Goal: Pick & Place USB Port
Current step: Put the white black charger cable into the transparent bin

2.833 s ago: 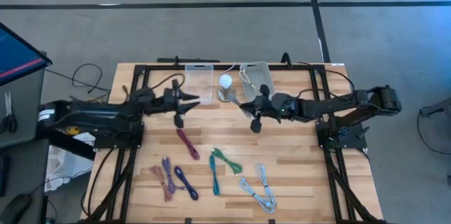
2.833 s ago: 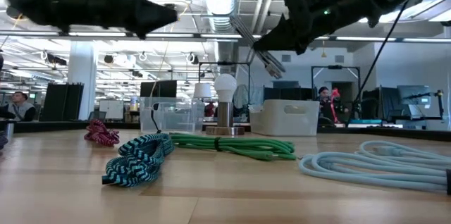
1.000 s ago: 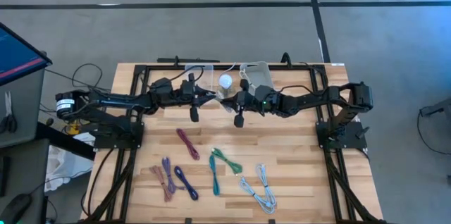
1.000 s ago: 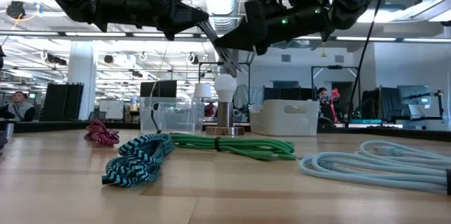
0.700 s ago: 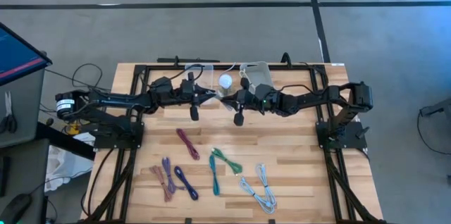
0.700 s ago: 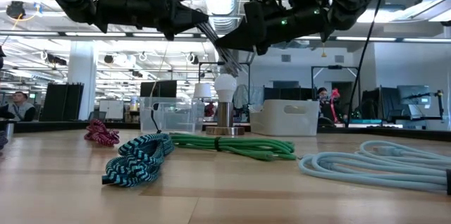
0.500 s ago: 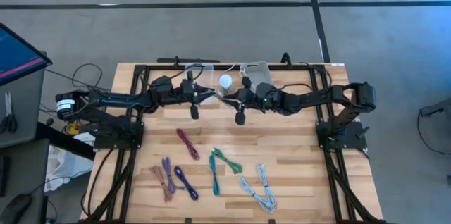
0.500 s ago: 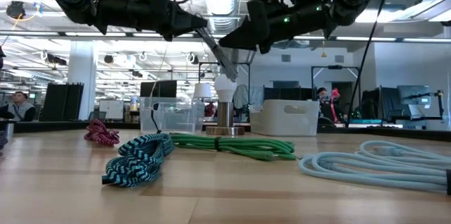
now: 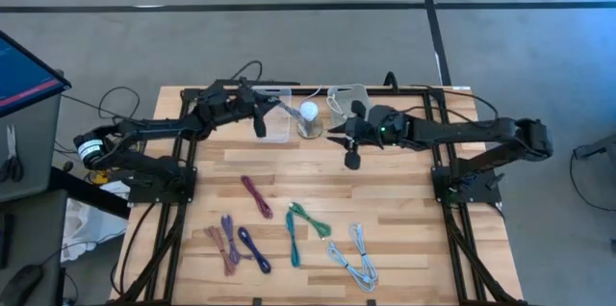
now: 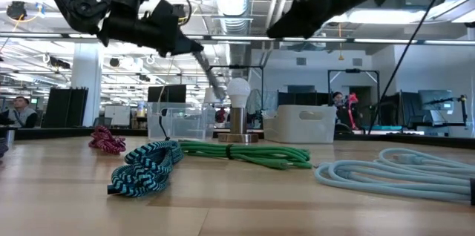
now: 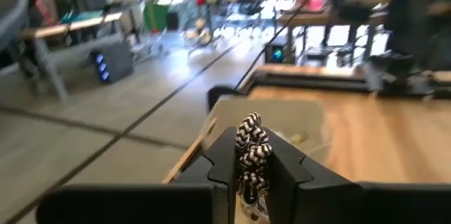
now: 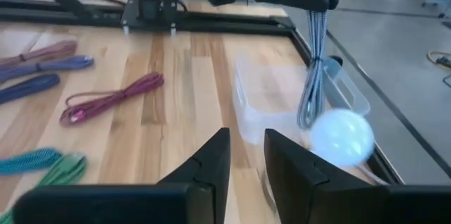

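My left gripper should keep holding the braided cable: its lower end slants past the clear box's side toward the lamp. The gripper should first lower about 8 cm and move about 7 cm away from the lamp, over the clear box, and only then let go.
A black-and-white braided cable [image 12: 312, 55] hangs in doubled strands from my left gripper [image 9: 273, 106], which is shut on it over the clear plastic box [image 9: 275, 118] at the table's far edge. The cable's lower end [image 10: 220, 95] reaches down to about the box's rim. My right gripper [image 9: 333, 137] is open and holds nothing. It hovers right of the white bulb lamp [image 9: 308, 114], near the white bin [image 9: 352, 104], and its fingertips [image 12: 246, 155] point toward the box and the hanging cable. My left gripper pinches the braided cable near its upper end [image 11: 251, 155] between the two fingers [image 11: 283, 169]. A short bunch of cable [image 11: 250, 127] sticks out past the fingertips. The rest hangs slack below the gripper, lifted clear of the table, down toward the clear box [image 12: 271, 101].
Several coiled cables lie on the near half of the table: magenta [image 9: 255, 195], purple [image 9: 225, 239], blue [image 9: 253, 247], teal and green [image 9: 304, 222], light blue [image 9: 355, 256]. The bulb lamp [image 10: 237, 110] stands between the clear box and the white bin [image 10: 300, 123].
The two grippers, which met tip to tip by the bulb lamp, have parted. My left gripper has swung toward the far left to above the clear box, carrying the braided cable, which now hangs from it alone. My right gripper has drawn back toward the table's right.
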{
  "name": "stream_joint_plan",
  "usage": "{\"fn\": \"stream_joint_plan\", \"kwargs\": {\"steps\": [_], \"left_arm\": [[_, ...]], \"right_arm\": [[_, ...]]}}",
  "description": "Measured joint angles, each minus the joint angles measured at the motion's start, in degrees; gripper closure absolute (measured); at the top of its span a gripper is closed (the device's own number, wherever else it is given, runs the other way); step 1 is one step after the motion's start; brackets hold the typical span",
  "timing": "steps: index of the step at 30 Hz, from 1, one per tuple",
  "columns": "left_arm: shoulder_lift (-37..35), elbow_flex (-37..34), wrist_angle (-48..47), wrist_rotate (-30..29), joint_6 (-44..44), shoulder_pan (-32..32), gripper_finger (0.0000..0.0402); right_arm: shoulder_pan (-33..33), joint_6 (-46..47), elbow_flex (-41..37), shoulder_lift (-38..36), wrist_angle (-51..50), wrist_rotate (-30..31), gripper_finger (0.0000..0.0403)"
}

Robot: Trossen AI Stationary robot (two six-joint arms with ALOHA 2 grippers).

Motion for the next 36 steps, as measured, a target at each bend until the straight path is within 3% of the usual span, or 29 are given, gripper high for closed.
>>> {"fn": "stream_joint_plan", "kwargs": {"steps": [5, 13, 20, 36], "left_arm": [[0.0, -0.02, -2.03, 1.65, -0.15, 4.47, 0.0361], [-6.31, -0.02, -2.91, 11.56, -6.42, 12.56, 0.0362], [-12.64, -0.02, -20.2, 12.74, -6.69, 17.56, 0.0362], [4.65, -0.02, -17.0, 15.77, -9.25, 17.69, 0.0362]], "right_arm": [[0.0, -0.04, 0.0, -5.05, -5.84, 3.01, 0.0322], [-0.97, -0.07, 0.0, -8.98, -13.1, 9.06, 0.0321], [-1.4, -0.19, -0.02, -9.22, -14.6, 9.28, 0.0321], [-1.14, -0.17, -0.02, -9.19, -14.58, 9.27, 0.0321]]}}
